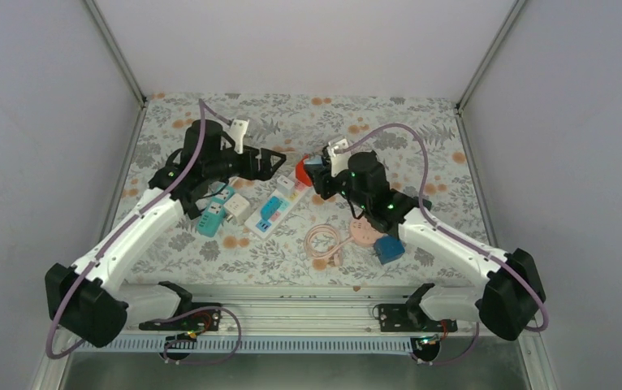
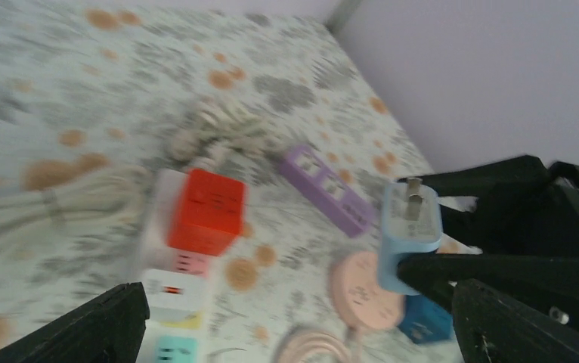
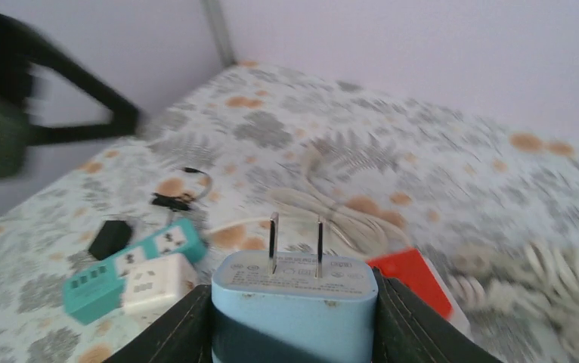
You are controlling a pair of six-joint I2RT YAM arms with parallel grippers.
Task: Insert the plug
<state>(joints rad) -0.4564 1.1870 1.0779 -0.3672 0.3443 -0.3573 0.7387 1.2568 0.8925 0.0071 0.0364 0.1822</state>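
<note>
I should next grab the light blue plug around its pronged end [image 1: 313, 161] [image 2: 411, 217] with my left gripper. The plug's back should stay free for my right gripper to regrip and insert it.
My right gripper [image 3: 295, 306] is shut on a light blue plug [image 3: 292, 291] with two flat prongs pointing up. In the top view the right gripper [image 1: 321, 175] holds the plug [image 1: 315, 165] above the far end of a white power strip [image 1: 274, 210] with coloured sockets. A red cube adapter [image 1: 301, 171] sits at that end. My left gripper [image 1: 272, 162] is open and empty, just left of the red cube. In the left wrist view the plug [image 2: 410, 234] hangs right of the red cube [image 2: 207, 212] and the strip [image 2: 171, 296].
A teal strip [image 1: 210, 219] and a white cube adapter [image 1: 236, 207] lie left of the power strip. A pink disc [image 1: 362, 234], a coiled pink cable [image 1: 324, 242] and a blue cube [image 1: 389, 249] lie under the right arm. A purple strip [image 2: 324, 189] and white cable [image 3: 332, 204] lie farther back.
</note>
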